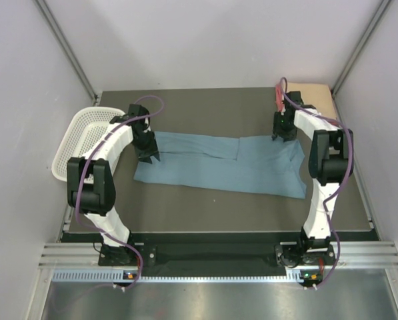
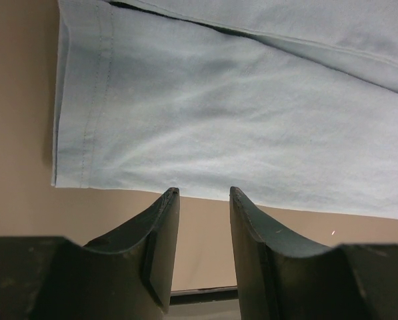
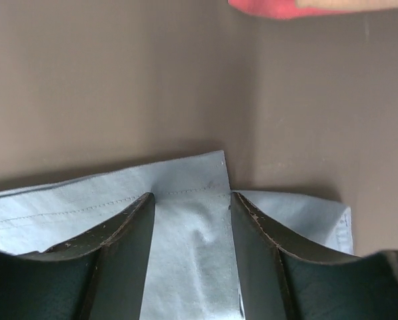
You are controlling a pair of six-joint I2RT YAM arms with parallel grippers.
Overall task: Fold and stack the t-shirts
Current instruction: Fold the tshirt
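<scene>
My right gripper should next grab the loose hemmed far corner of the blue-grey t-shirt to fold it toward the t-shirt's near edge.
A large dusty blue-grey t-shirt (image 1: pixel 219 163) lies spread flat across the dark table (image 1: pixel 205 107), folded lengthwise into a long band. My left gripper (image 1: pixel 147 158) sits at its left end. In the left wrist view that gripper (image 2: pixel 202 195) is open just off the shirt's (image 2: pixel 252 120) near edge, with only bare table between its fingers. My right gripper (image 1: pixel 283 135) is at the shirt's far right corner. Its jaws (image 3: pixel 192 197) stand open, and the hemmed corner (image 3: pixel 185 233) lies loose between them. A pink-red shirt (image 1: pixel 279 100) and a peach one (image 1: pixel 315 97) lie stacked at the far right corner.
A white mesh basket (image 1: pixel 79 137) hangs off the table's left edge, beside the left arm. Pale walls close in the left, right and back sides. The red shirt's edge (image 3: pixel 265 7) shows just beyond the right gripper.
</scene>
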